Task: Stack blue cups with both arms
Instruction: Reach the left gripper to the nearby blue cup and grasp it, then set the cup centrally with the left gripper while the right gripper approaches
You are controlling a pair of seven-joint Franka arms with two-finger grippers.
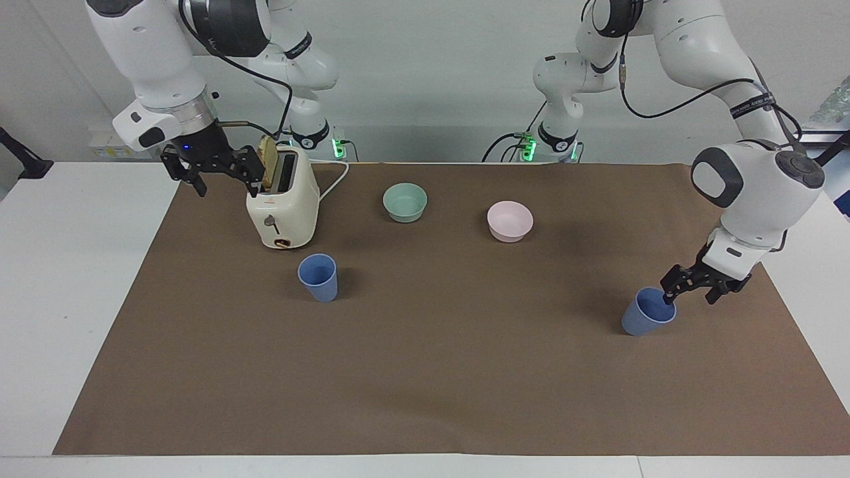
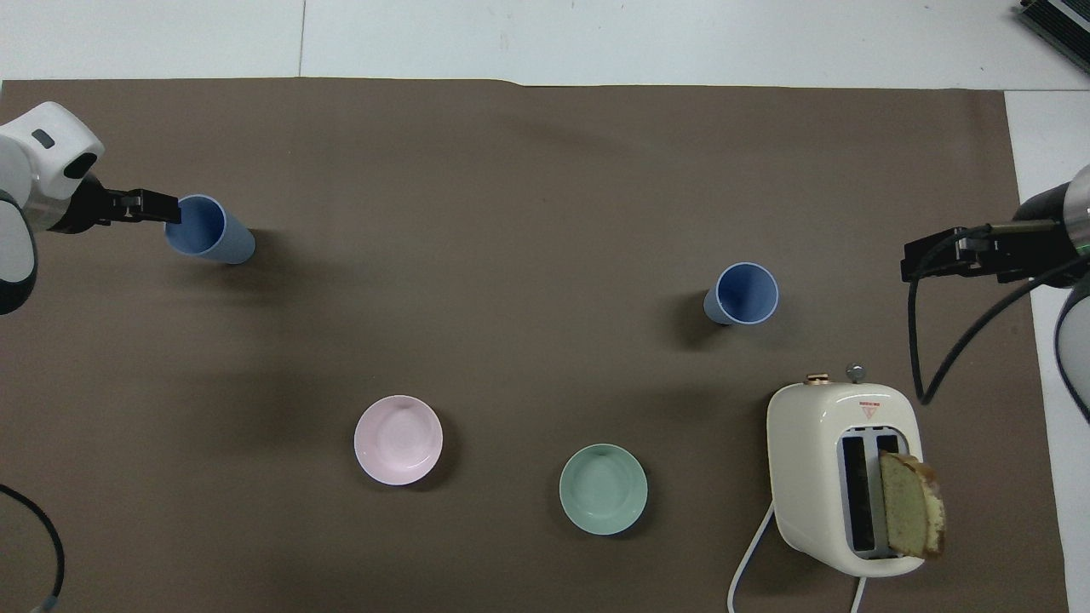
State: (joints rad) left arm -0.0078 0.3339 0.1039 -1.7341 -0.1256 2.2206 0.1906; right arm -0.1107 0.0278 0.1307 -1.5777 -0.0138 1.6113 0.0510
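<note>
The blue cups need to come together for stacking, so my left gripper will next grab the blue cup's rim [image 2: 182, 199].
Two blue cups stand upright on the brown mat. One cup [image 1: 318, 277] [image 2: 742, 294] stands a little farther from the robots than the toaster. The other cup [image 1: 645, 313] [image 2: 210, 230] stands toward the left arm's end of the table. My left gripper [image 1: 690, 294] [image 2: 152, 207] is open and low beside this cup, with one fingertip [image 1: 667, 297] at its rim. Nothing is in its grasp. My right gripper [image 1: 226, 186] [image 2: 928, 258] is open and empty, waiting in the air beside the toaster at the right arm's end.
A cream toaster [image 1: 282, 202] [image 2: 843, 477] holds a bread slice [image 2: 911, 504] in one slot. A pale green bowl [image 1: 405, 202] [image 2: 603, 489] and a pale pink bowl [image 1: 509, 221] [image 2: 398, 439] stand nearer the robots. The brown mat [image 1: 431, 372] covers most of the white table.
</note>
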